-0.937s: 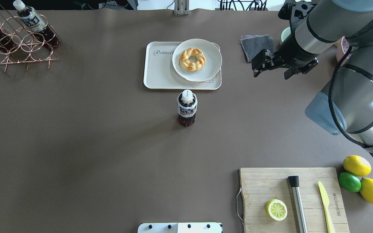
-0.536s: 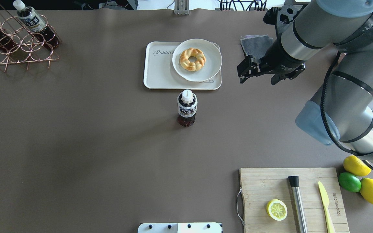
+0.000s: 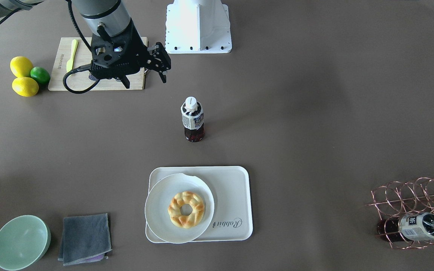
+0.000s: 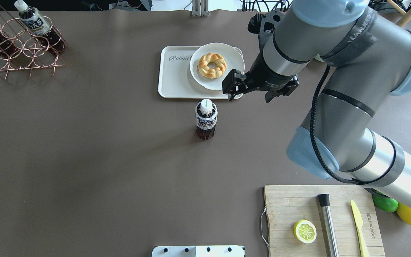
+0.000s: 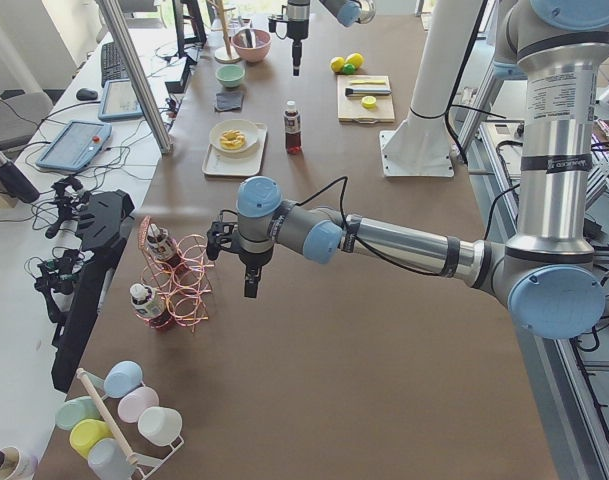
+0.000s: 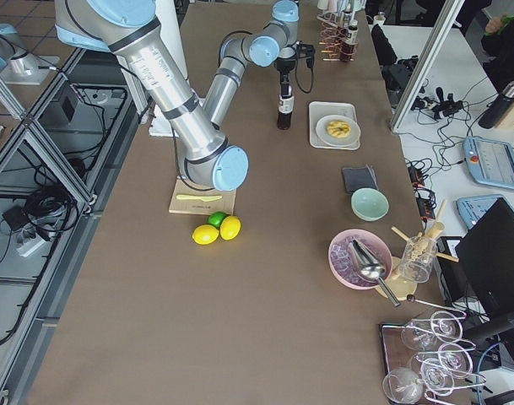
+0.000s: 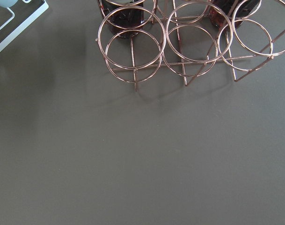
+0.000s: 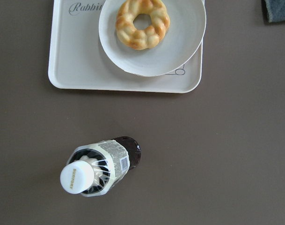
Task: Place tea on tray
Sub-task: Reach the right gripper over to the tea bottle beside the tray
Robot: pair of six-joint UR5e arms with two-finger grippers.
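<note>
The tea needs to be placed on the tray, so the robot's right gripper should grab the bottle by its white cap next.
The tea is a small bottle of dark drink with a white cap, standing upright on the table just in front of the tray. The bottle also shows in the front view and low left in the right wrist view. My right gripper hangs open and empty over the tray's front right corner, a little right of the bottle and apart from it. My left gripper points down beside the copper rack, and I cannot tell whether it is open or shut.
A white plate with a ring pastry fills the tray's right half. The copper rack at the far left holds similar bottles. A cutting board with a lemon half, a knife and a steel tool lies near right. A grey cloth and a green bowl sit beyond.
My right arm has swung left, from beside the grey cloth to the tray's front right corner near the bottle. The bottle and tray have not moved.
</note>
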